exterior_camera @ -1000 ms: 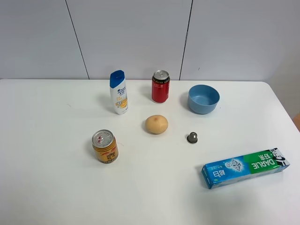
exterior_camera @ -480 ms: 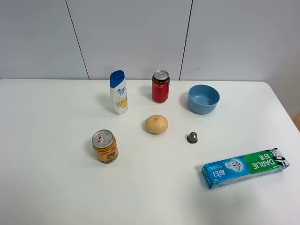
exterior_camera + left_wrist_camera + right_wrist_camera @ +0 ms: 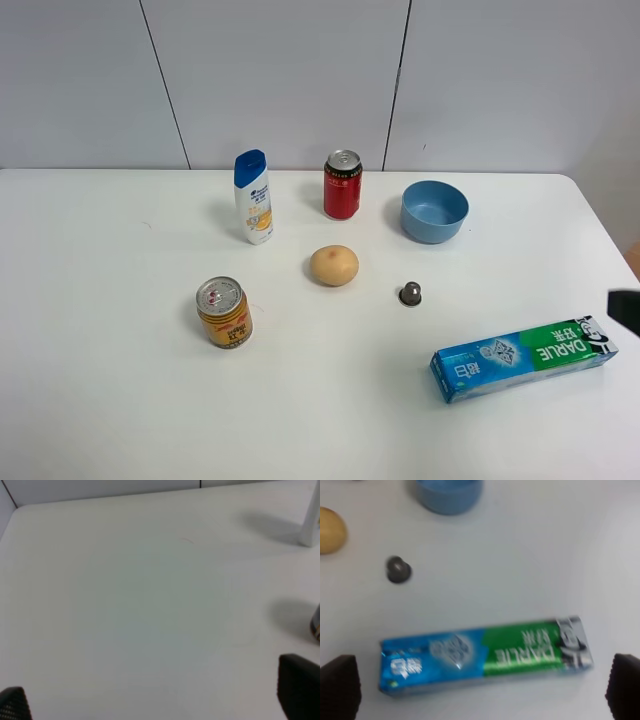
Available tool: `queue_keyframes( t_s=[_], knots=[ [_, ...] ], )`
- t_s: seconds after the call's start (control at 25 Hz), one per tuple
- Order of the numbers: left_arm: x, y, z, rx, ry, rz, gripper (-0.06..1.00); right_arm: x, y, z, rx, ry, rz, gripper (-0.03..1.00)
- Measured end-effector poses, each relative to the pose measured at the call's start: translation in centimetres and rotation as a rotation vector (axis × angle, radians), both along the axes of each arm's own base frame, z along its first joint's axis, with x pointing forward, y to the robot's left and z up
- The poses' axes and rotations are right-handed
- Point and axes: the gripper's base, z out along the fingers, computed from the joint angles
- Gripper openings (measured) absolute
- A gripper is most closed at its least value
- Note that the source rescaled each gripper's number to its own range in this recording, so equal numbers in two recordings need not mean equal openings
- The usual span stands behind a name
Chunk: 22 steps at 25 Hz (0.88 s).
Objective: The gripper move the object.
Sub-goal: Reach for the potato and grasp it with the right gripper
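I should next use my right gripper to move the potato to the blue bowl (image 3: 434,212), and I should grab the potato by its rounded middle (image 3: 334,265).
The object is a tan-yellow potato (image 3: 334,265) lying on the white table (image 3: 120,400) near its middle; it also shows at the edge of the right wrist view (image 3: 330,530). My right gripper (image 3: 482,690) is open and empty above the toothpaste box, far from the potato. A dark part of the right arm (image 3: 626,310) shows at the right edge of the high view. My left gripper (image 3: 155,700) is open and empty over bare table, and it is out of the high view.
A grey knob (image 3: 410,294) lies right of the potato. A blue-green toothpaste box (image 3: 523,358) lies front right. A blue bowl (image 3: 434,211), a red can (image 3: 342,185) and a shampoo bottle (image 3: 254,197) stand behind. A yellow can (image 3: 224,312) stands front left.
A dark part of the right arm has come into the high view at its right edge. The potato and the other objects have not moved.
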Motion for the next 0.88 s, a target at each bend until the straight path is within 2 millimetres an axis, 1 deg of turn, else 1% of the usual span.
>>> queue_keyframes(
  t_s=[0.16, 0.2, 0.32, 0.4, 0.44, 0.52, 0.6, 0.72, 0.76, 0.84, 0.88],
  knots=[
    [0.0, 0.0, 0.0, 0.000, 0.000, 0.000, 1.00, 6.0, 0.7, 3.3, 0.007, 0.048, 0.158, 1.00],
    [0.0, 0.0, 0.0, 0.000, 0.000, 0.000, 1.00, 7.7, 0.8, 4.0, 0.003, 0.067, 0.201, 1.00],
    [0.0, 0.0, 0.0, 0.000, 0.000, 0.000, 1.00, 13.0, 1.2, 5.2, 0.023, 0.120, 0.321, 1.00],
    [0.0, 0.0, 0.0, 0.000, 0.000, 0.000, 1.00, 16.5, 1.4, 5.2, 0.045, 0.170, 0.382, 1.00],
    [0.0, 0.0, 0.0, 0.000, 0.000, 0.000, 1.00, 17.9, 1.5, 5.4, 0.057, 0.176, 0.408, 1.00],
    [0.0, 0.0, 0.0, 0.000, 0.000, 0.000, 1.00, 20.5, 2.1, 5.1, 0.052, 0.213, 0.465, 1.00],
    [0.0, 0.0, 0.0, 0.000, 0.000, 0.000, 1.00, 22.3, 3.5, 4.6, -0.019, 0.243, 0.534, 1.00],
    [0.0, 0.0, 0.0, 0.000, 0.000, 0.000, 1.00, 23.9, 7.5, 2.7, -0.175, 0.313, 0.680, 1.00],
    [0.0, 0.0, 0.0, 0.000, 0.000, 0.000, 1.00, 24.4, 8.8, 1.8, -0.218, 0.335, 0.715, 1.00],
    [0.0, 0.0, 0.0, 0.000, 0.000, 0.000, 1.00, 24.9, 11.8, -0.4, -0.276, 0.386, 0.797, 1.00],
    [0.0, 0.0, 0.0, 0.000, 0.000, 0.000, 1.00, 25.1, 12.9, -1.3, -0.298, 0.399, 0.824, 1.00]
  ],
)
